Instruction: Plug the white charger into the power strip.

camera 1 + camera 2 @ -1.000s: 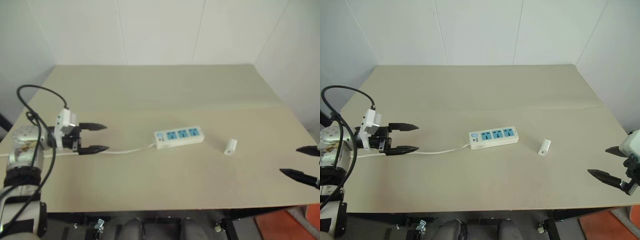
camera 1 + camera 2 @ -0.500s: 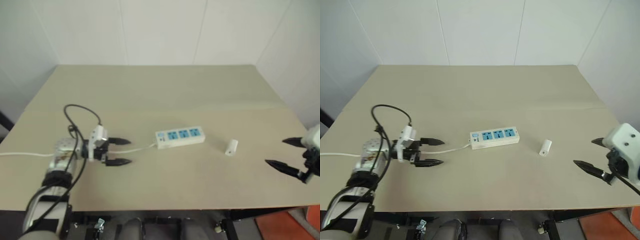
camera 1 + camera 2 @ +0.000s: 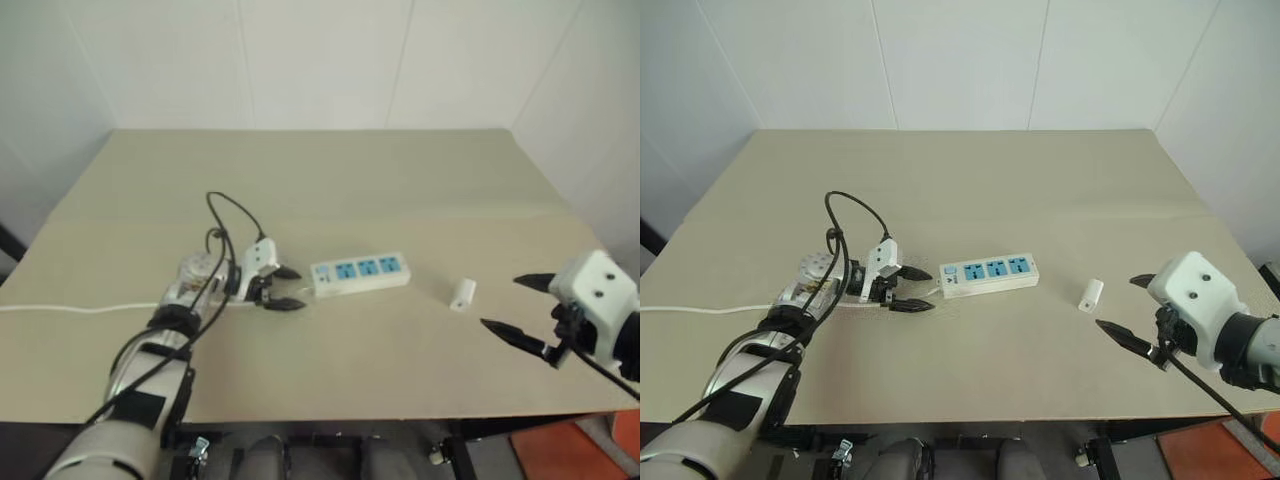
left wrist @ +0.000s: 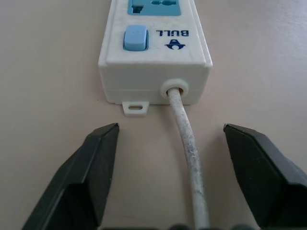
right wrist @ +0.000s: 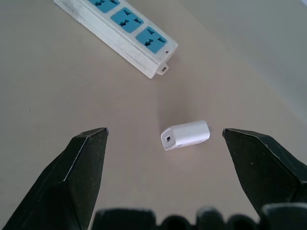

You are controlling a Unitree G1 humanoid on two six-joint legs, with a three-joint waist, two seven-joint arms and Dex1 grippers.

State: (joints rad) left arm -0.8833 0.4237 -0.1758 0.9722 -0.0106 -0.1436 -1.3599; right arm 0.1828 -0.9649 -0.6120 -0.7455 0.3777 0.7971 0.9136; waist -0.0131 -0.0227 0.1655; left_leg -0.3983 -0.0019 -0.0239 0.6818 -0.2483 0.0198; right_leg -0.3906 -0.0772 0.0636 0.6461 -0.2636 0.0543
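The left gripper grabs the switch end with the cord next, to steady the power strip [image 3: 360, 272] for plugging in the charger [image 3: 461, 294].
The power strip [image 3: 360, 272] is a long white bar with three blue sockets, lying flat mid-table. Its blue switch [image 4: 135, 38] is at the end where the white cord [image 4: 187, 143] leaves. My left gripper [image 3: 293, 288] is open just short of that end, low over the table. Its black fingers [image 4: 98, 163] straddle the cord without touching it. The white charger [image 3: 461, 294] lies on its side to the right of the strip. My right gripper [image 3: 500, 302] is open a short way to the charger's right, pointing at it. In the right wrist view the charger [image 5: 186, 135] lies between the fingertips but farther off.
The beige table [image 3: 300, 180] stands against white walls at the back and sides. The cord [image 3: 60, 308] trails off toward the table's left edge. A black cable [image 3: 228, 215] loops above my left wrist.
My left gripper has moved right along the cord, up to the strip's switch end. My right gripper has come in from the right edge toward the charger.
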